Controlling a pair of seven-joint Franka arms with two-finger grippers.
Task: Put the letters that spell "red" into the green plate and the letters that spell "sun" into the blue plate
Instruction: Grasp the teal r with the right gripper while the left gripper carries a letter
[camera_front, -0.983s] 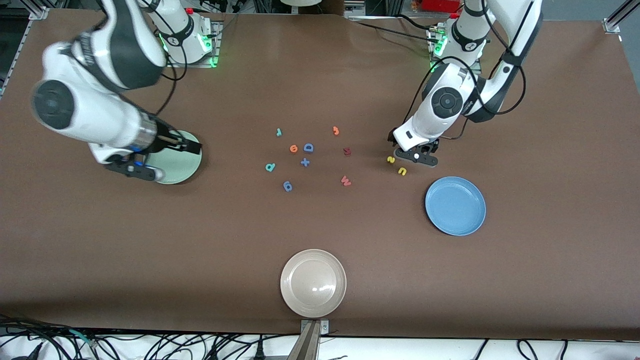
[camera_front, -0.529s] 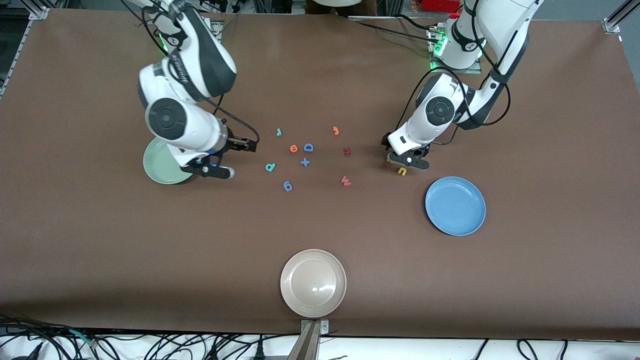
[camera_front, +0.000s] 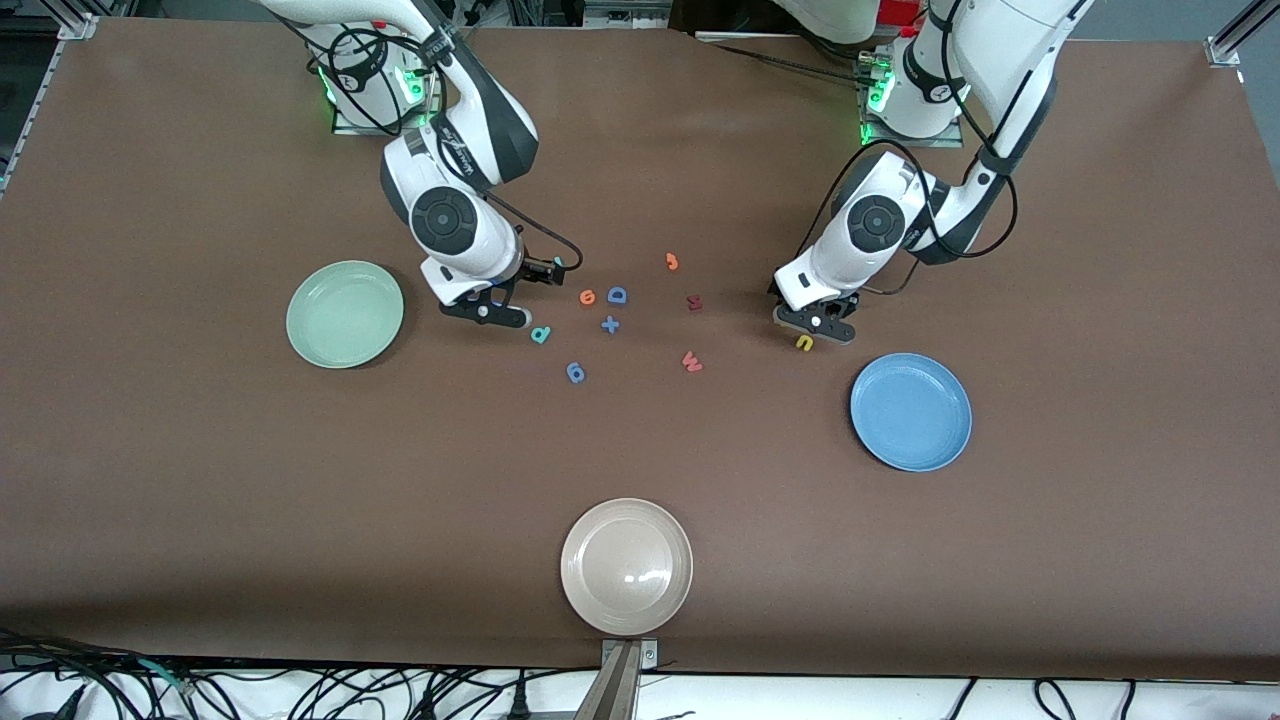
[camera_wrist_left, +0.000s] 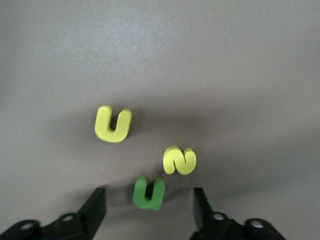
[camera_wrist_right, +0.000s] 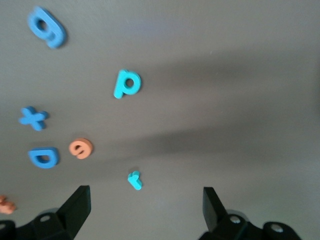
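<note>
The right gripper picks up the teal "r" by its forked top (camera_wrist_right: 134, 176) next, to put it in the green plate for "red".
In the left wrist view the dark green "n" (camera_wrist_left: 149, 192) lies on the table between my left gripper's (camera_wrist_left: 149, 210) fingers, with a gap on each side, so the gripper is open. The yellow "s" (camera_wrist_left: 179, 160) and yellow "u" (camera_wrist_left: 113, 125) lie just past it. From the front, the left gripper (camera_front: 812, 322) covers the "n" and "s"; the "u" (camera_front: 804, 342) shows beside it, close to the blue plate (camera_front: 910, 411). My right gripper (camera_front: 487, 310) is open over bare table between the green plate (camera_front: 345, 314) and the teal "d" (camera_front: 541, 334). The teal "r" (camera_wrist_right: 134, 180) and orange "e" (camera_wrist_right: 81, 148) lie ahead of it.
Among the letters lie a blue D (camera_front: 617, 294), a blue plus (camera_front: 610, 324), a blue rounded piece (camera_front: 575, 372), an orange hooked piece (camera_front: 672, 261), and two red letters (camera_front: 694, 301) (camera_front: 691, 361). A beige plate (camera_front: 626, 566) sits near the front camera's table edge.
The right arm swung from over the green plate to the letters in the middle. The left gripper shifted onto the yellow and green letters, and its fingers narrowed around the green "n".
</note>
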